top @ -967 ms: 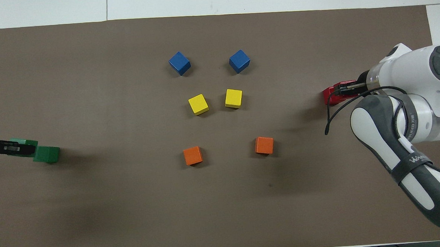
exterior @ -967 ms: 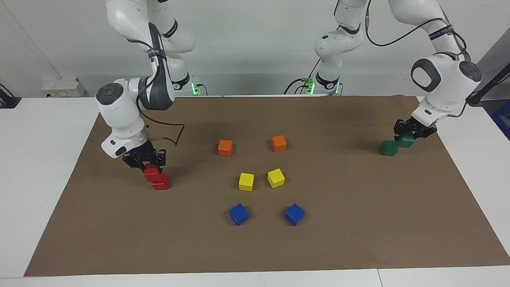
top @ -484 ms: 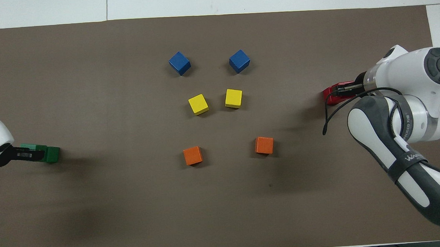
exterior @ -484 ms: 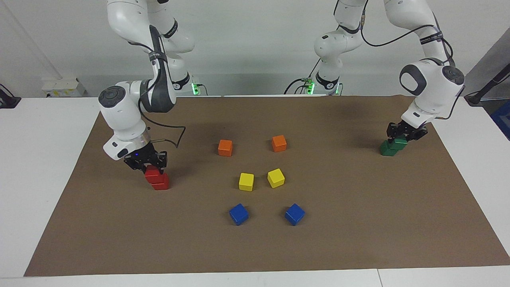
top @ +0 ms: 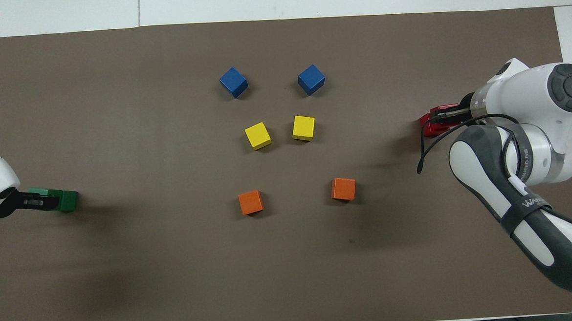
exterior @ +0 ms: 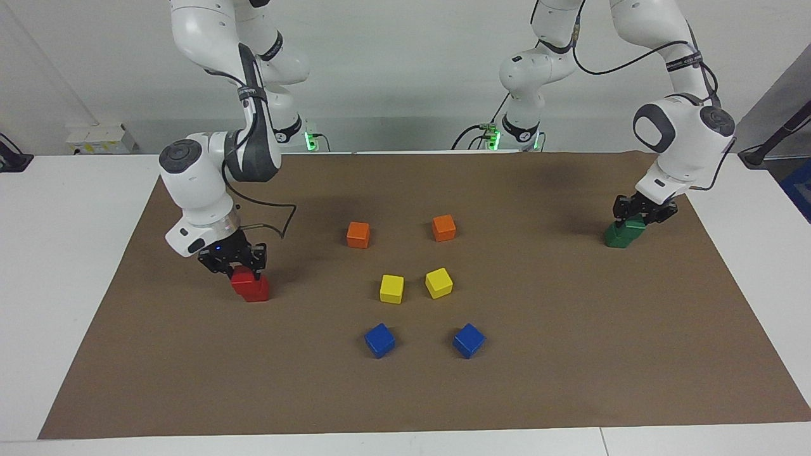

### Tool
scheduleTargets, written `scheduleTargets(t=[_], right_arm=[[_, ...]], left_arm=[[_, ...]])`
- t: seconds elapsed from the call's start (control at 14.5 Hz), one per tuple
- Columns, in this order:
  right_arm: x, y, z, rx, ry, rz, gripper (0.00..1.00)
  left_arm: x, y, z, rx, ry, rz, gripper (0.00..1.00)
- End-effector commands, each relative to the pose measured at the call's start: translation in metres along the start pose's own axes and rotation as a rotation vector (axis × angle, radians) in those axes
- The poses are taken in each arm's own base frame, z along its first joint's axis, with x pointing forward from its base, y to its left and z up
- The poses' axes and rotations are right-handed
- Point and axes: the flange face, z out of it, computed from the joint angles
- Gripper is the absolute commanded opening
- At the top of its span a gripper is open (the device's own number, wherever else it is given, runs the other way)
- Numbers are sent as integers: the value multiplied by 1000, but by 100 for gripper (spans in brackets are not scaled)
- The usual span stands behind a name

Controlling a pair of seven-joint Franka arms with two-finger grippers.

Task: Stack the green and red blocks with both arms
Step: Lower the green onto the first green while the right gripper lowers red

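Note:
The held red block [top: 443,107] is over the second red block [top: 425,121], and its base is at the top of that block. My right gripper should open now.
My right gripper [exterior: 241,268] is shut on a red block [exterior: 240,278] and holds it on or just above the second red block [exterior: 257,292], slightly off-centre; I cannot tell whether they touch. My left gripper [exterior: 637,214] is shut on a green block [exterior: 635,223] held the same way over the second green block [exterior: 617,239]. In the overhead view the right gripper [top: 444,118] covers most of the red pair [top: 427,127]. The left gripper [top: 27,201] partly covers the green pair [top: 68,201].
Two orange cubes [exterior: 358,235] [exterior: 443,228], two yellow cubes [exterior: 391,289] [exterior: 438,283] and two blue cubes [exterior: 379,340] [exterior: 469,341] lie mid-table on the brown mat [exterior: 570,354], between the two stacks. The mat lies on a white table.
The left gripper moved its held block sideways to over the resting one, and the right gripper lowered its held block slightly. The red and green pairs now overlap much more.

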Motion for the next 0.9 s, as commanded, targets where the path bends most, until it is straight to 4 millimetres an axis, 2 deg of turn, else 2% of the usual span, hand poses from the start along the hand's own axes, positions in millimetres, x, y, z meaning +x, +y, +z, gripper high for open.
scheduleTargets(t=[0.0,0.07,0.55,0.69,0.83], right_arm=[[-1,-1,2,19,19,6,0],[-1,-2,2,20,18,12,0],[-7,-2,7,20,5,10,0],[-7,-2,6,20,7,11,0],[-7,-2,7,20,5,11,0]], left_arm=[[-5,5,-1,5,27,20,53],[-5,5,0,4,24,26,100],[-2,3,-3,-4,13,24,100],[5,-2,-14,-10,6,22,100],[17,-9,-39,-17,-4,24,100]])
